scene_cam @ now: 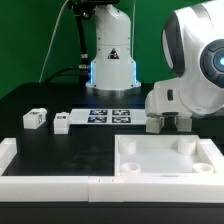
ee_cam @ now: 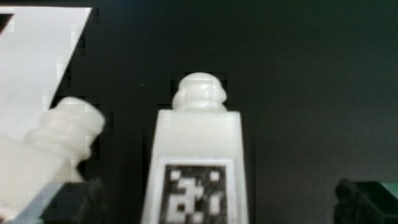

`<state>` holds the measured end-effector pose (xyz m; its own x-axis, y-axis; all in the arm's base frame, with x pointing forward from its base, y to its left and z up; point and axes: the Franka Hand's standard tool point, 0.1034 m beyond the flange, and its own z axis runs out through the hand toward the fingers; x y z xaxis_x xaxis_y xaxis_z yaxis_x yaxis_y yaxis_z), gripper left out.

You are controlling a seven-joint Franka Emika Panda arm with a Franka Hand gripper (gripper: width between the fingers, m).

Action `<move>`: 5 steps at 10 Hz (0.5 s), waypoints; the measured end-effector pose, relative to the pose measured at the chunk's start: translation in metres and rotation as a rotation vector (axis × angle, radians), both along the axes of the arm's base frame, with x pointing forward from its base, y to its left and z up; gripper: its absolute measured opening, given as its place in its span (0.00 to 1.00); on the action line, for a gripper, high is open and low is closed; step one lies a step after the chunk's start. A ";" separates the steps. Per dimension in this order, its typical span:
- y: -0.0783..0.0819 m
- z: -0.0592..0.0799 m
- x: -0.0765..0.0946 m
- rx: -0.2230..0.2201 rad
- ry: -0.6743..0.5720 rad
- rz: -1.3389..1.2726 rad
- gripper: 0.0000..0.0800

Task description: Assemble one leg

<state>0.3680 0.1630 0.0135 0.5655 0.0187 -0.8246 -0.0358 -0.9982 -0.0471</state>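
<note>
My gripper closes on the white leg now, since both fingers stand beside its tagged body (ee_cam: 196,183).
In the wrist view a white leg (ee_cam: 199,150) lies on the black table, its black-and-white tag facing up and its threaded tip pointing away. It lies between my gripper's (ee_cam: 217,207) two dark fingers, which stand wide apart and do not touch it. The gripper is open. A second leg (ee_cam: 63,135) lies tilted just beside the first. In the exterior view the gripper (scene_cam: 168,122) hangs low over the table, behind the far edge of the tray-like piece, and the near ends of these legs show just below it. Two more legs (scene_cam: 36,118) (scene_cam: 62,122) lie at the exterior view's left.
The large white tray-like piece (scene_cam: 165,168) with round corner sockets lies at the front right. The marker board (scene_cam: 110,115) lies in the middle. A white rail (scene_cam: 45,172) runs along the front left. A flat white surface (ee_cam: 39,50) shows near the legs.
</note>
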 end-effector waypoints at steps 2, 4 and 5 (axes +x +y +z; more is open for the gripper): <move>0.000 -0.003 -0.004 0.001 0.009 0.002 0.81; -0.002 -0.003 -0.003 0.003 0.009 0.001 0.81; -0.003 -0.003 -0.003 0.002 0.009 0.001 0.81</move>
